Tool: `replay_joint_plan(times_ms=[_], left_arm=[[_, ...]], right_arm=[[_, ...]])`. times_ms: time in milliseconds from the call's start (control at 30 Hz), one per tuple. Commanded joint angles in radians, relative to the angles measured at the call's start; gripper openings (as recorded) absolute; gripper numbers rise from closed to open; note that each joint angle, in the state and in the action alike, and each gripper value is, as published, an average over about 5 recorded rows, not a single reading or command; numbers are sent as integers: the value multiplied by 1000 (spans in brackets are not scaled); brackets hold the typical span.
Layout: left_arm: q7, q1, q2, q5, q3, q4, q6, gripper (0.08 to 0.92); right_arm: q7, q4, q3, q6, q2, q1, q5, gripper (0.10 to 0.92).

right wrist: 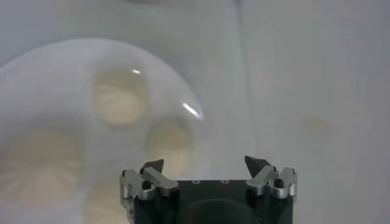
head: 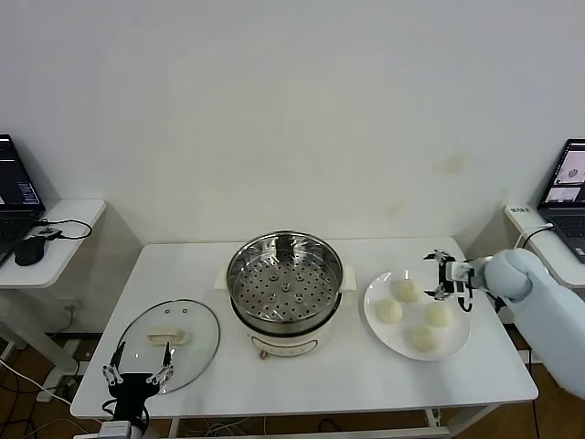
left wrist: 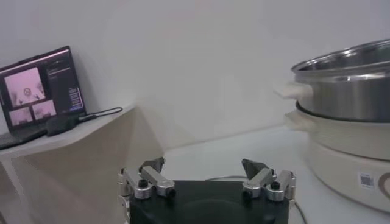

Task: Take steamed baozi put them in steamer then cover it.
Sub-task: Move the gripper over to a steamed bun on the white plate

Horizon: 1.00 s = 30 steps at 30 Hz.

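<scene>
The robot's right gripper will next pick up the baozi (head: 407,290) nearest the wall by its rounded sides, to fill the empty steamer (head: 285,282).
The steamer (head: 286,283), a shiny steel basket with a perforated bottom on a cream cooker base, stands empty at the table's middle; its side also shows in the left wrist view (left wrist: 347,79). Several cream-white baozi (head: 407,290) lie on a white plate (head: 454,340) to its right. My right gripper (head: 435,276) hovers open above the plate's far right edge, with the baozi (right wrist: 170,143) blurred below its open jaws (right wrist: 205,164). The glass cover (head: 187,352) lies flat at the front left, cream handle up. My left gripper (head: 142,363) stands open and empty at the cover's near edge (left wrist: 204,167).
Side desks with laptops (head: 16,187) (head: 569,183) flank the table; a mouse (head: 30,249) lies on the left desk. Bare tabletop (head: 302,384) runs along the front edge between cover and plate.
</scene>
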Motion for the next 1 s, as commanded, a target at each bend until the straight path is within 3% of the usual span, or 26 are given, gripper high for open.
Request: replay_joint_plan(times_ms=[33, 533, 1000], left_arm=[[1, -5, 5, 5, -7, 6, 1, 823], [1, -6, 9, 2, -24, 18, -13, 823], [0, -5, 6, 4, -20, 25, -30, 823]], right_arm=[[-149, -222, -230, 53, 78, 213, -22, 823], [-81, -385, -190, 72, 237, 201, -116, 823], [-54, -439, -164, 65, 284, 192, -144, 789]])
